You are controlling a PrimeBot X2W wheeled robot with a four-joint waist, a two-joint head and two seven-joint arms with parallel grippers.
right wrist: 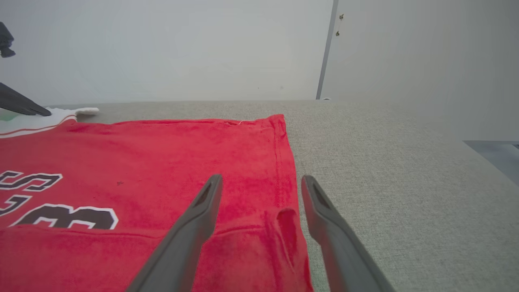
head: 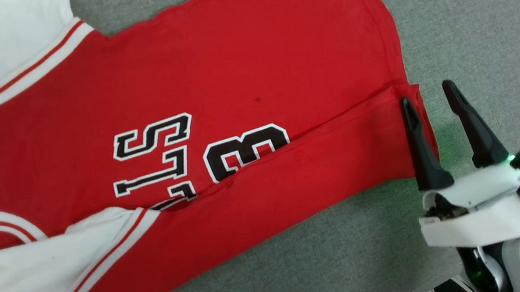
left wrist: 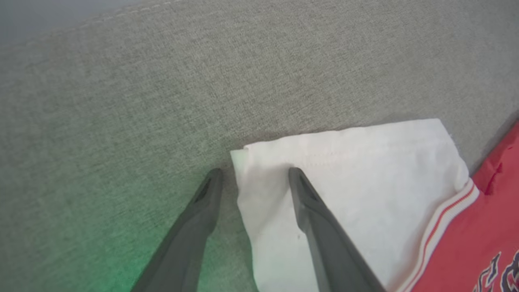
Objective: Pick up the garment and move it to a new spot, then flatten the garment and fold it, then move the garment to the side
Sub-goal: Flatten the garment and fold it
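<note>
My right gripper will next grab the jersey by the red hem corner at its far, unfolded side, so that it can fold the jersey into a narrow piece of cloth.
The garment lies spread on the grey surface, a red jersey with black white-outlined lettering and white sleeves, its near long side folded over the chest. My right gripper stands open at the hem end, one finger over the red cloth and one over bare surface; in the right wrist view the hem corner lies between the fingers. My left gripper is open at the far white sleeve, its fingers astride the sleeve's corner. One of its fingers shows in the right wrist view.
The grey fabric surface extends to the right of the hem and beyond the sleeve. A pale wall with a door frame stands behind its far edge. Floor shows past its right edge.
</note>
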